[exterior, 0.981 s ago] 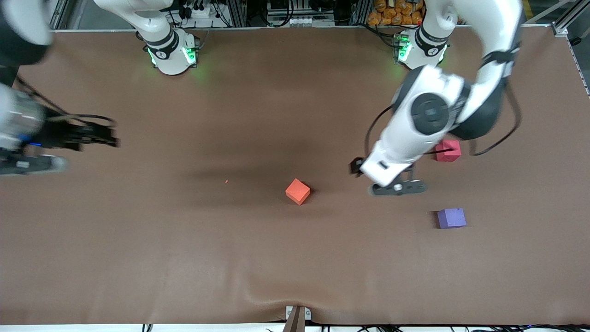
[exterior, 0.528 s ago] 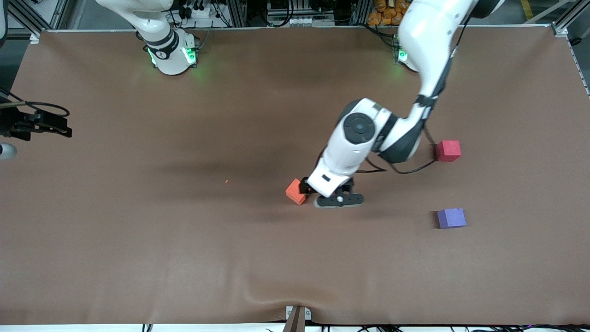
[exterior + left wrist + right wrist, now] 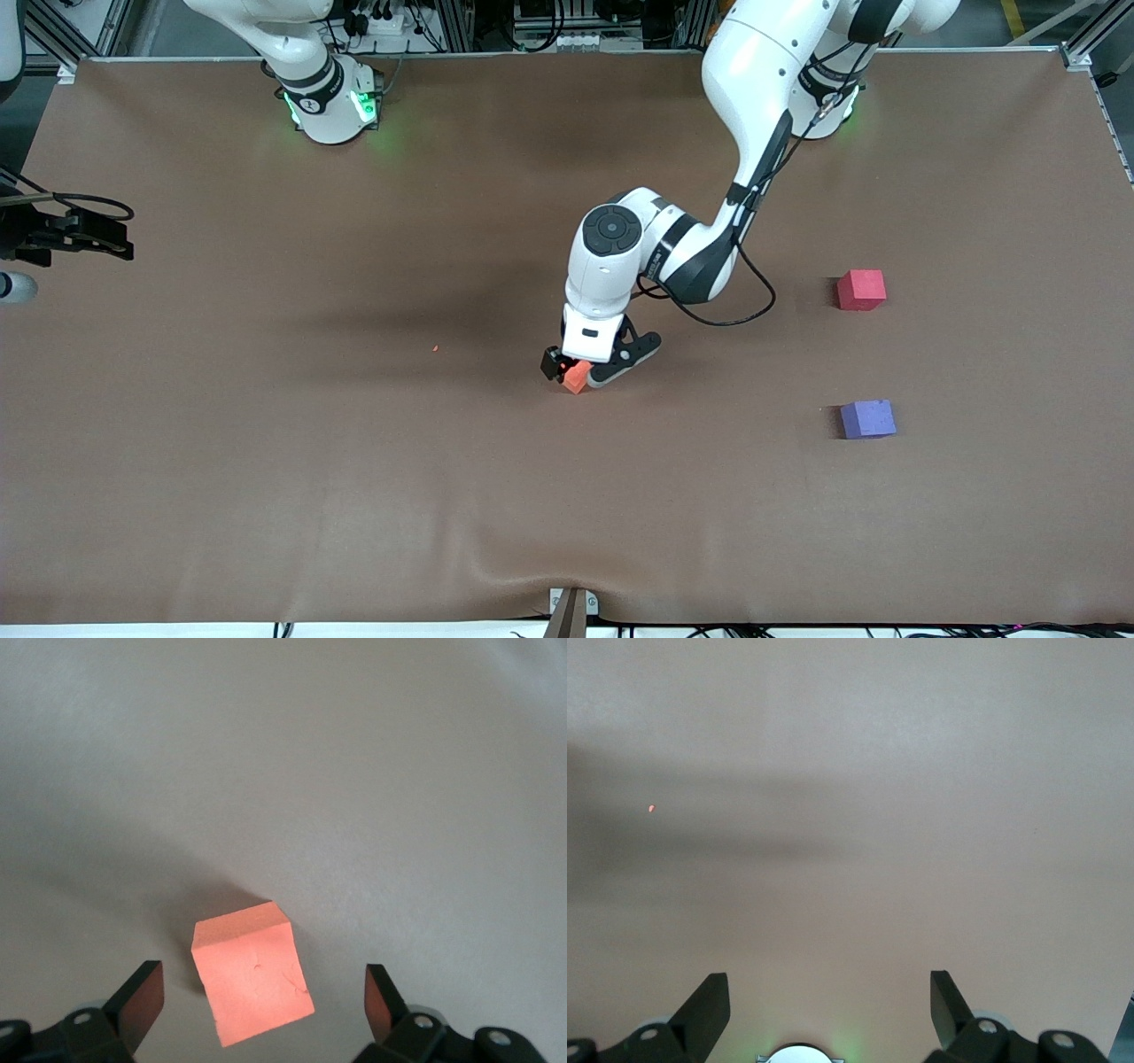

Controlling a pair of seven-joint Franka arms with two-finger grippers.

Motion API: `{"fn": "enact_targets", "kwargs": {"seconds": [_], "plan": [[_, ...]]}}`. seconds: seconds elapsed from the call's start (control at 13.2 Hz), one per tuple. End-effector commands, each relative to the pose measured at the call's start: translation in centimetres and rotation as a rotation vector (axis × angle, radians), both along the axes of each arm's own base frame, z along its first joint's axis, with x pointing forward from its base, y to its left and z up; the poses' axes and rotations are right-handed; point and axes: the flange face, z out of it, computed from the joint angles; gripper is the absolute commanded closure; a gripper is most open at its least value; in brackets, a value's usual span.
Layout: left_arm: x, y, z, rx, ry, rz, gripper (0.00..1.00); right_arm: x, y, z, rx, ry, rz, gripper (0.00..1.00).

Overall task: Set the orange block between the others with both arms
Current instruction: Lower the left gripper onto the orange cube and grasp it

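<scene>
The orange block (image 3: pixel 577 378) needs to go between the pinkish-red cube (image 3: pixel 861 290) and the purple cube. My left gripper will grab it by its opposite sides next.
The orange block (image 3: pixel 577 378) lies on the brown table near its middle. My left gripper (image 3: pixel 580 369) hangs low over it, open. In the left wrist view the orange block (image 3: pixel 252 983) sits turned at an angle between the two fingers of the left gripper (image 3: pixel 263 989), with a gap on each side. The pinkish-red cube (image 3: pixel 861 290) and the purple cube (image 3: pixel 867 419) stand toward the left arm's end, the purple one nearer to the front camera. My right gripper (image 3: pixel 97 241) waits open at the table edge on the right arm's end, and the right gripper (image 3: pixel 828 994) holds nothing.
A tiny orange speck (image 3: pixel 435 348) lies on the table cover toward the right arm's end from the orange block. The cover has a raised wrinkle (image 3: pixel 567 576) near the front edge. The left arm's cable (image 3: pixel 735 315) loops beside its wrist.
The left arm swung from beside the pinkish-red cube across to the orange block and now straddles it. The right gripper drew back to the table edge, then held still.
</scene>
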Motion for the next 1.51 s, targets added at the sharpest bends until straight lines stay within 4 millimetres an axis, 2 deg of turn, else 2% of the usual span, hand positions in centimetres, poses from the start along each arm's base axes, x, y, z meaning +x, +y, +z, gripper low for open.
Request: {"fn": "enact_targets", "kwargs": {"seconds": [0.0,0.3,0.45,0.6,1.36,1.43], "plan": [[-0.3,-0.9,-1.2,-0.016,0.01,0.166,0.0,-0.7,0.0,0.2,-0.014,0.012,0.016,0.0],[-1.1,-1.5,-3.2,-0.022,0.041,0.285,0.0,-0.6,-0.1,-0.1,-0.007,0.017,0.013,0.0],[-1.3,-1.5,-4.3,-0.01,0.048,0.286,0.0,-0.5,1.2,0.0,-0.007,0.014,0.032,0.0],[-1.5,-1.5,-5.7,-0.003,0.049,0.282,0.0,-0.6,1.4,-0.1,-0.005,0.017,0.038,0.0],[-1.2,-1.9,-7.7,-0.031,-0.02,0.234,0.0,-0.6,2.9,-0.1,-0.006,0.023,0.059,0.0],[-1.3,-1.9,-7.7,-0.022,-0.031,0.223,0.05,-0.6,3.0,-0.2,-0.004,0.024,0.059,0.0]]}}
